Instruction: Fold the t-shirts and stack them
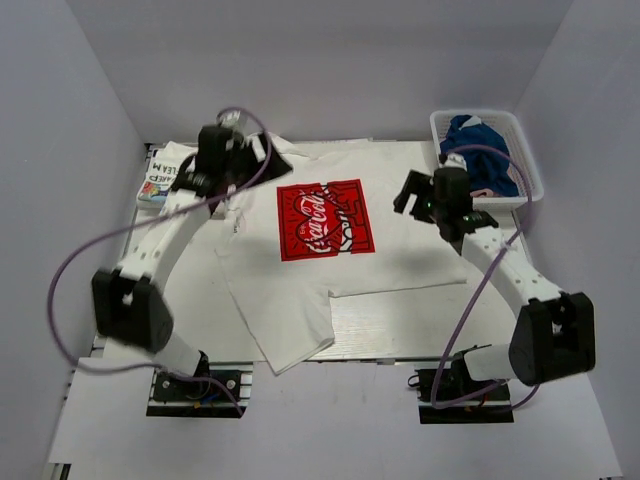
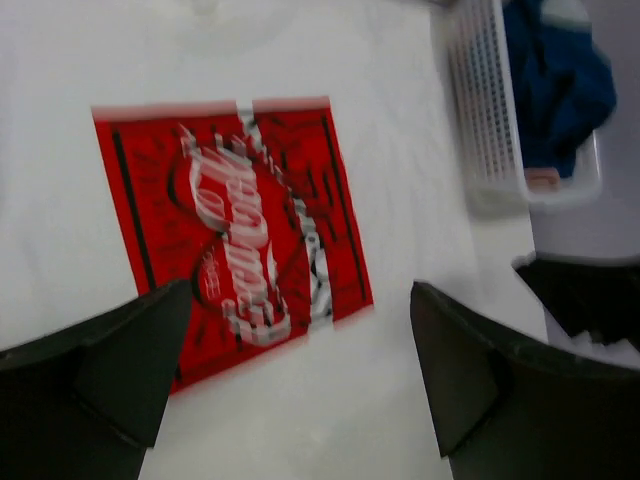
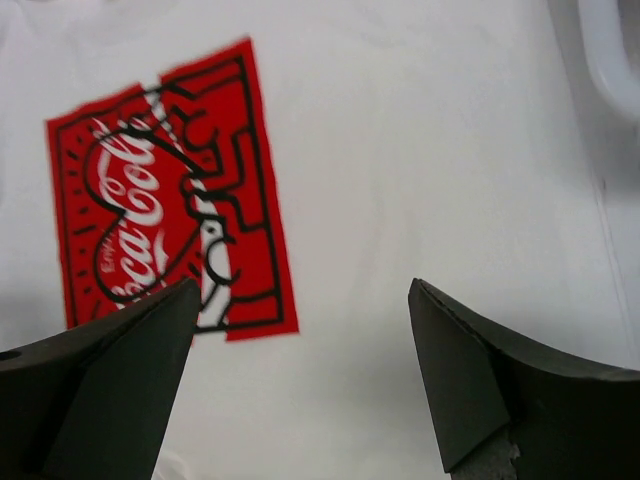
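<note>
The t-shirt's sleeve end [image 1: 301,355] towards the front edge will be grabbed next by my left gripper, to fold that side over the red print [image 1: 324,218].
A white t-shirt [image 1: 300,290] with a red rectangular chest print [image 1: 324,218] lies spread flat across the table, one sleeve hanging towards the front edge. The print also shows in the left wrist view [image 2: 230,220] and the right wrist view [image 3: 165,200]. A second white tee [image 1: 165,172] with black lettering and a small multicolour graphic lies folded at the far left. My left gripper [image 1: 262,163] [image 2: 300,300] is open and empty above the shirt's upper left. My right gripper [image 1: 410,195] [image 3: 303,290] is open and empty above the shirt's right side.
A white mesh basket [image 1: 525,160] holding a blue garment [image 1: 480,135] stands at the back right; it also shows in the left wrist view [image 2: 485,120]. Grey walls enclose the table on three sides.
</note>
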You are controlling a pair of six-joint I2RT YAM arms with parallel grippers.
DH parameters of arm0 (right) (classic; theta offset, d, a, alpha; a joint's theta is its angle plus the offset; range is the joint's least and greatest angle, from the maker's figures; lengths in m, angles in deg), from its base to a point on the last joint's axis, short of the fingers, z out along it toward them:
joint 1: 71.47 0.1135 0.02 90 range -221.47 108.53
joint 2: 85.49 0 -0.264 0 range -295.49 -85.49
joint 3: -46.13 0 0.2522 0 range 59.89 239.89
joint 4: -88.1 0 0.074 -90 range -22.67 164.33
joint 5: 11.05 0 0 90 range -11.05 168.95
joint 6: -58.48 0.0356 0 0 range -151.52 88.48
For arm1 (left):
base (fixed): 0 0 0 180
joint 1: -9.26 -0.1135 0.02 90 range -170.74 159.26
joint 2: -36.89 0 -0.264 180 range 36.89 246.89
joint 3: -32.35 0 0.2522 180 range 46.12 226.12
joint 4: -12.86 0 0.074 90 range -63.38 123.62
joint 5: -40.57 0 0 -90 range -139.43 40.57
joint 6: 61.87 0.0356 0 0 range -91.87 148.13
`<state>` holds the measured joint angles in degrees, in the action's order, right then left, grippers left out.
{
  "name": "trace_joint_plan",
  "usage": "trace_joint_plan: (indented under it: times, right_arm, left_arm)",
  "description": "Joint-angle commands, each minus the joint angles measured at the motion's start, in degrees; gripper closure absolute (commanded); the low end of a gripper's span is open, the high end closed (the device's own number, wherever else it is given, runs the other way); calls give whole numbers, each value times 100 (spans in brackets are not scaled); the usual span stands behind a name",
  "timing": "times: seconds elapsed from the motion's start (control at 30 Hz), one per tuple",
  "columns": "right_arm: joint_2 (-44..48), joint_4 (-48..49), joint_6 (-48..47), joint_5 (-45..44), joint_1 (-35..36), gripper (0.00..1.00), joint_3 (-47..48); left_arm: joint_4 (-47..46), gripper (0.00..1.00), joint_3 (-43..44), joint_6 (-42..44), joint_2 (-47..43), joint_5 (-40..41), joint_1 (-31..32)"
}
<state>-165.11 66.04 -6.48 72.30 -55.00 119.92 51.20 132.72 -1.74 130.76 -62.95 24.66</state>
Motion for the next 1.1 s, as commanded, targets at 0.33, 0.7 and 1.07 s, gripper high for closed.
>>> trace_joint_plan:
  times: [0.33,0.7,1.07]
  right_arm:
    - [1440,-391,1056,-960,-91,10,-1468]
    - [1466,-743,1117,-1030,-223,10,-1732]
    - [1510,-1016,1109,-1294,-478,10,-1960]
  left_arm:
    - [2322,5,-4836,-1635,-4244,-1276,780]
    - [2052,8,-5927,-2084,-3894,-1715,1702]
    - [1523,29,-5295,-2120,-1918,-1059,3100]
